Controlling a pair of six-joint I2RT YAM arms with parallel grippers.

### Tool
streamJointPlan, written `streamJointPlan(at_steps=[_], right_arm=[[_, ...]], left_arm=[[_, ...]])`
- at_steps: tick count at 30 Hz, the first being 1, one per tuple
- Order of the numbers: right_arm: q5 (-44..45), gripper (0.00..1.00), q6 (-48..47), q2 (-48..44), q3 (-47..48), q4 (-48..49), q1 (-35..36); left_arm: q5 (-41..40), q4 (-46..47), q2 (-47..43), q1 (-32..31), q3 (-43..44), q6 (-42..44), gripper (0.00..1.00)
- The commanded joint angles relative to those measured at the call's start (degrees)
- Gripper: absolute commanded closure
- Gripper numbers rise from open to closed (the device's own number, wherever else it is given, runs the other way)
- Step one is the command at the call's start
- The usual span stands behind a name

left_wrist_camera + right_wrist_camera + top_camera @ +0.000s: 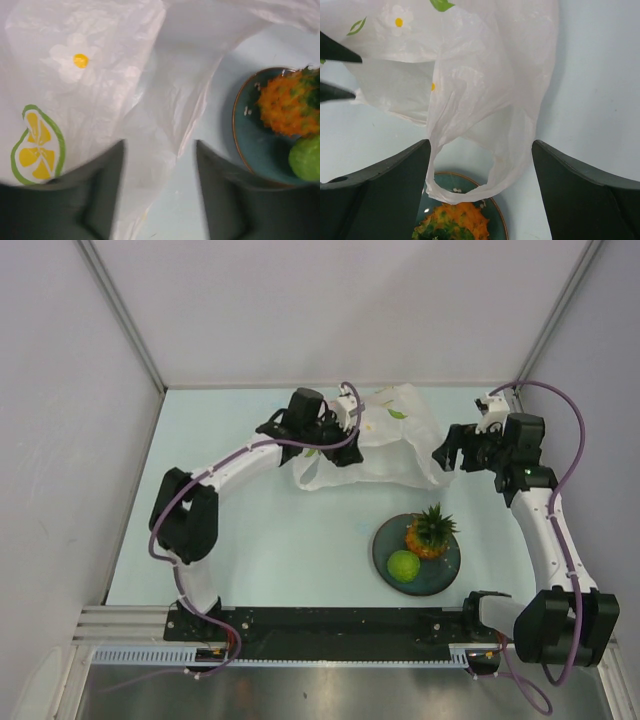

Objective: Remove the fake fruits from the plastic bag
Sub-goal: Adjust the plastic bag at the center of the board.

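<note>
The bag's opening needs to stay free to open for the fruits, so my right gripper should grab the plastic bag by its side edge near the handle loop.
The plastic bag lies crumpled at the back of the table, white with citrus and flower prints. My left gripper is open at the bag's left side; in the left wrist view the bag fills the space ahead of my gripper. My right gripper is open at the bag's right side, with a bag handle loop hanging between its fingers. An orange pineapple and a green round fruit sit on the dark plate. No other fruits show.
The plate also shows in the left wrist view with the pineapple and the green fruit, and in the right wrist view under the handle loop. Grey walls enclose the table on three sides.
</note>
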Motion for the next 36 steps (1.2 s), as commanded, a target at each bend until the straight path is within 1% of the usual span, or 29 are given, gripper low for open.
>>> streamJointPlan(at_steps=[1, 2, 3, 5, 7, 9, 10, 11, 12, 13, 14, 16, 17, 18, 21, 23, 24, 27, 28, 31, 34, 35, 36], right_arm=[[0.2, 0.12, 1.7, -2.6, 1.8, 2.8, -1.5], [0.1, 0.12, 1.8, -2.8, 1.4, 2.8, -2.0], [0.1, 0.12, 1.9, -3.0, 1.3, 2.9, -2.3], [0.0, 0.12, 1.9, -3.3, 1.1, 2.9, -2.7], [-0.9, 0.12, 1.9, -3.7, 1.1, 3.3, -3.1], [-2.2, 0.12, 1.4, -4.1, 1.1, 3.4, -2.4], [-2.7, 0.12, -1.6, -4.3, 1.2, 3.1, -1.2], [-2.0, 0.11, -3.7, -4.5, 1.2, 2.7, 0.1], [-0.9, 0.11, -6.3, -4.6, 1.4, 1.3, 1.5], [1.2, 0.10, -8.5, -4.6, 1.6, 0.5, 5.1], [1.8, 0.08, -12.4, -4.4, 1.8, -1.1, 6.3], [2.4, 0.08, -14.7, -3.3, 2.6, -2.4, 9.4], [2.6, 0.08, -16.4, -2.8, 2.7, -3.4, 10.4], [2.8, 0.08, -16.8, -2.3, 3.0, -3.6, 11.3], [4.0, 0.08, -19.2, 0.1, 3.5, -4.4, 15.3], [9.0, 0.08, -19.9, 1.9, 3.5, -3.5, 18.4], [12.4, 0.08, -20.3, 2.6, 3.5, -2.9, 19.2], [19.5, 0.08, -21.1, 5.4, 3.6, -0.7, 20.7], [20.6, 0.08, -21.5, 6.1, 3.7, -0.4, 21.0], [24.2, 0.10, -22.0, 8.3, 4.2, -0.1, 21.5], [26.8, 0.15, -22.2, 9.8, 4.6, 0.9, 21.4], [28.4, 0.18, -22.4, 10.4, 4.9, 1.4, 21.4], [29.1, 0.19, -22.8, 11.3, 5.0, 1.8, 21.2]], left_arm=[[7.6, -6.9, 6.7, 2.2, 8.5, -1.0, 0.58], [7.9, -8.6, 7.9, 2.3, 12.4, -0.4, 0.69], [8.0, -10.0, 8.9, 2.3, 13.9, 0.3, 0.72], [7.8, -11.7, 10.3, 2.3, 16.2, 1.6, 0.83], [6.3, -11.1, 10.5, 2.4, 16.2, 2.5, 0.85], [3.0, -10.8, 10.7, 2.4, 16.0, 3.9, 0.77], [-0.8, -10.8, 10.6, 2.5, 16.2, 4.1, 0.71], [-2.4, -10.7, 9.5, 2.6, 16.3, 3.7, 0.52], [-3.6, -10.6, 8.4, 2.8, 16.1, 3.3, 0.44], [-4.4, -10.3, 7.1, 3.3, 15.9, 3.0, 0.37], [-5.3, -9.8, 5.0, 3.4, 14.1, 3.2, 0.27], [-7.9, -8.6, -1.6, 3.4, 11.7, 3.9, 0.22], [-12.0, -8.1, -3.8, 3.5, 9.3, 3.0, 0.12], [-14.2, -8.2, -7.9, 3.4, 8.1, 2.6, 0.07], [-20.9, -10.2, -12.6, 3.5, 4.2, 3.4, 0.01], [-24.8, -10.5, -16.3, 3.5, -0.1, 4.2, 0.00], [-28.7, -10.9, -16.8, 3.6, -1.4, 3.7, 0.00], [-33.1, -12.5, -16.6, 4.0, -5.1, 0.9, 0.00], [-33.4, -13.8, -15.4, 4.1, -5.4, -1.6, 0.00], [-32.2, -14.3, -13.3, 4.6, -6.0, -4.9, 0.00], [-31.7, -15.3, -9.5, 4.6, -4.5, -5.5, 0.00], [-31.7, -16.0, -6.5, 4.6, -2.8, -5.8, 0.00], [-31.9, -18.0, -5.2, 4.7, -1.7, -6.3, 0.00]])
